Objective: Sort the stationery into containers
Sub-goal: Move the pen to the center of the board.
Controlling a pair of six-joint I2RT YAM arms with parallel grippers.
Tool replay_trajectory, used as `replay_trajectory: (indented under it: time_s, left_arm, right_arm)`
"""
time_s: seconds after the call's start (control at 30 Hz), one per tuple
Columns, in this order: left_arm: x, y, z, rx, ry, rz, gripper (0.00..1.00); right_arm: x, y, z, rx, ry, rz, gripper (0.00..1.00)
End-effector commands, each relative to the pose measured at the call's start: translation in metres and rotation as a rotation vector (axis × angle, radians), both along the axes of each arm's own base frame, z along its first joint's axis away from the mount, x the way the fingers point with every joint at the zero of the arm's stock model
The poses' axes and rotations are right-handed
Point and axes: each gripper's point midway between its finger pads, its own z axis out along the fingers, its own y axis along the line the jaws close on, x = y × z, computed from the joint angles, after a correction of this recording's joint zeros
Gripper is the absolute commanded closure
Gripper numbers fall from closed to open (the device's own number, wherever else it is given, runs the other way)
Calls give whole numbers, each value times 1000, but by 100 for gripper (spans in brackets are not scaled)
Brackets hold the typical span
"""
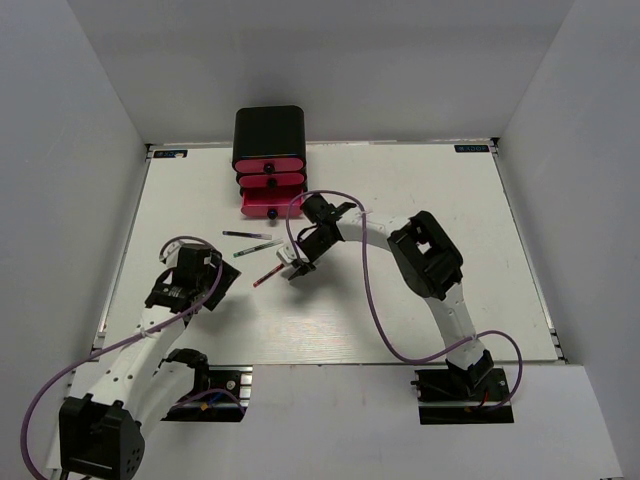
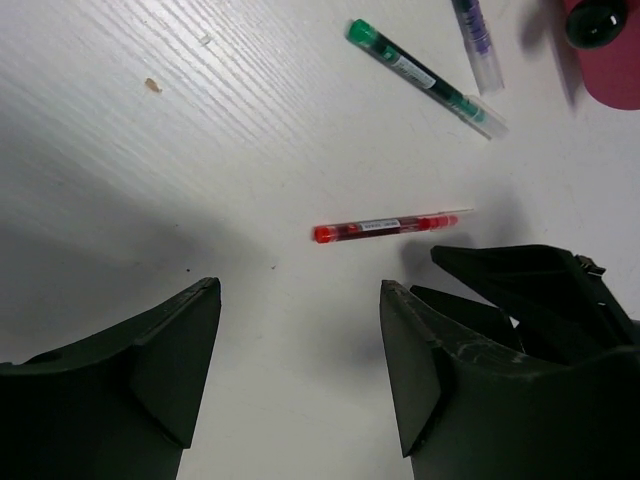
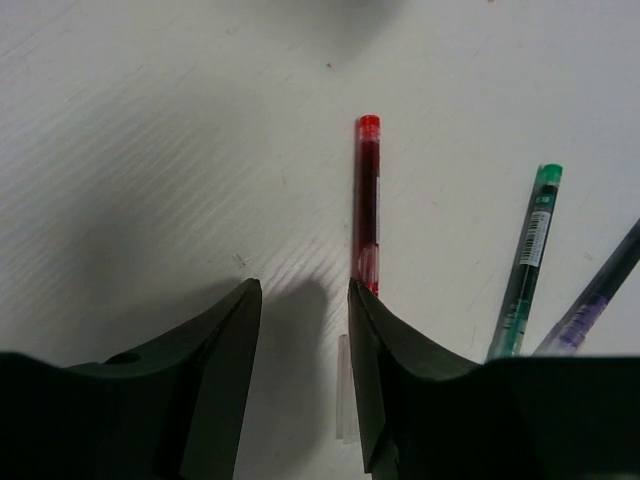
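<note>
Next, my right gripper grips the red pen by its clear end [image 1: 281, 266] [image 3: 346, 385], and this leaves the pen's body free to enter the bottom drawer.
Three pens lie in front of the containers [image 1: 268, 150], a black box with three pink drawers; the bottom drawer [image 1: 268, 206] is pulled out. The red pen [image 1: 268, 277] [image 2: 385, 226] [image 3: 367, 195] lies nearest to me. My right gripper [image 1: 291, 271] [image 3: 304, 290] hangs open over its clear end, and the right fingertip [image 3: 362, 310] covers part of the pen. The green pen [image 1: 258, 247] [image 2: 425, 78] [image 3: 528, 255] and the dark purple-marked pen [image 1: 245, 235] [image 2: 476, 40] [image 3: 595, 295] lie beyond. My left gripper [image 1: 226, 281] [image 2: 300, 300] stands open, empty, left of the red pen.
In the left wrist view, the open drawer's pink front [image 2: 610, 70] and black knob [image 2: 595, 20] sit at the top right, and the right gripper's fingers [image 2: 530, 285] reach in below the red pen. Two small specks [image 2: 152, 85] lie on the white table [image 1: 420, 200].
</note>
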Motion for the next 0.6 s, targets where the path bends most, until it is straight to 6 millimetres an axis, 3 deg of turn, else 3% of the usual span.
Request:
replay_trajectory:
  time_s: [0.0,0.1,0.3,0.57]
  left_arm:
    - [-8,7,-4,15,22,27,25]
    - [-10,7,-5,17,31,27,25]
    - [-10,7,-5,17,31,27,25]
    - [-9,8,-5,18,29,40,25]
  right_arm:
    - [11,19,14,39,3,-43,53]
    - [18,27,21,61,9,-77,53]
    - [29,29,14,6,43,-177,52]
    - [28,14,-8,-126,60,-171,58]
